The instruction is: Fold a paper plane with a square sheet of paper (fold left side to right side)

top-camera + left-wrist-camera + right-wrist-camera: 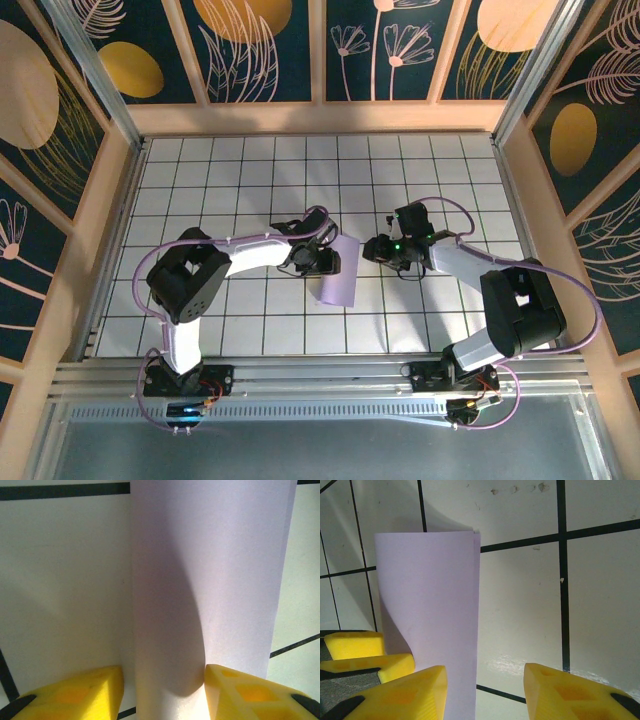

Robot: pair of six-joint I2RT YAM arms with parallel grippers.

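The bulging curve opposite should stay free to fold, so I need to close my right gripper and press the paper down near its layered edge point(357, 270).
The square sheet of paper point(340, 282) is lavender and lies mid-table, bent over on itself in a loose curve, its top layer bulging up. My left gripper point(328, 262) sits at its left side. In the left wrist view the curved sheet point(215, 570) runs up between the yellow fingers point(240, 692). The left gripper point(164, 672) is open; its right finger touches the bulge and its left finger stands just clear. My right gripper point(368, 248) hovers to the right of the sheet, open point(485, 672), with the sheet's right edge point(430, 595) showing between its fingers. The paper plane is out of view.
The white grid table point(250, 160) is boxed in by wooden frame walls point(118, 200) on three sides, and an aluminium rail point(320, 375) runs along the near edge by the arm bases. The left gripper's yellow fingers point(355, 646) appear at the left of the right wrist view.
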